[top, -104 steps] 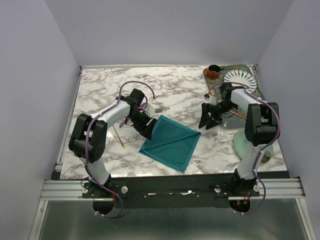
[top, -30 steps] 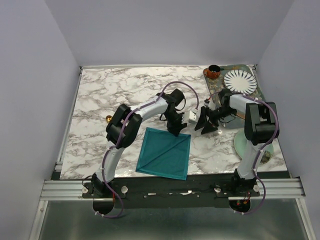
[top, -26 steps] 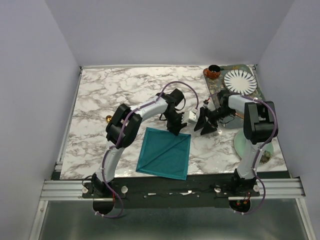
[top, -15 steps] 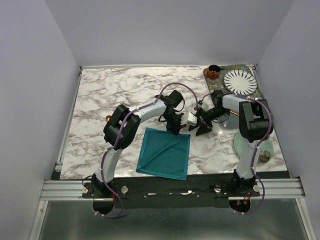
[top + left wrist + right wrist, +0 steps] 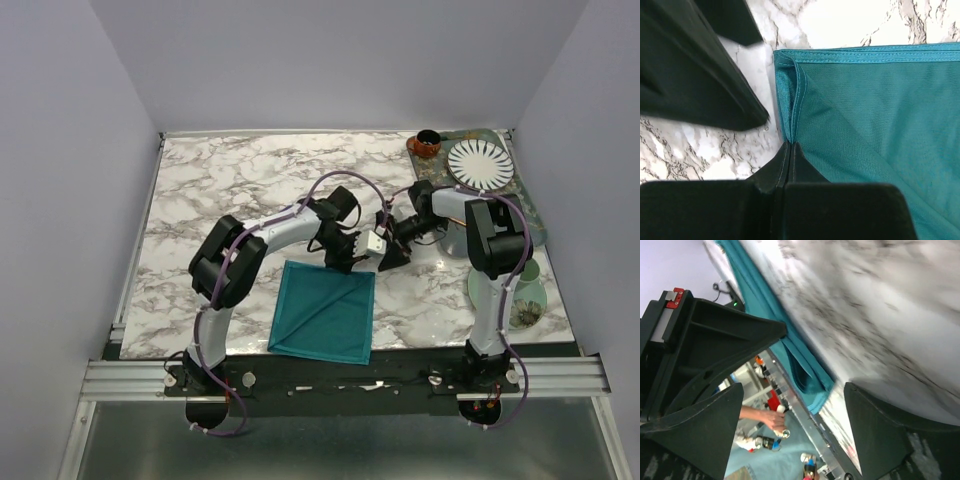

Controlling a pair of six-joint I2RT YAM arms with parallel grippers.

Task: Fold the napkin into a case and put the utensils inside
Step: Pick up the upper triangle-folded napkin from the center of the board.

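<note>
My right gripper will grab the napkin's doubled corner beside my left gripper to lift and flip the napkin, and my left gripper will then move over to take the napkin's other far corner.
The teal napkin [image 5: 322,312] lies folded flat near the table's front edge, with a diagonal crease across it. My left gripper [image 5: 352,263] is at its far right corner. In the left wrist view the left gripper [image 5: 790,145] is shut on the doubled edge of the napkin [image 5: 880,115], just below that corner. My right gripper [image 5: 395,252] hangs just right of the same corner. Its jaws stand wide apart with nothing between them, seen as the right gripper [image 5: 790,435] over the napkin [image 5: 807,372] edge. The utensils are out of view.
A tray [image 5: 523,205] at the back right carries a white striped plate [image 5: 478,162] and a brown cup [image 5: 427,143]. A pale green saucer [image 5: 512,292] sits by the right arm's base. One right-gripper finger [image 5: 695,80] shows close to the pinched corner.
My left gripper has shut on the napkin's edge near the far right corner. The right gripper has slid left toward that corner and opened wider.
</note>
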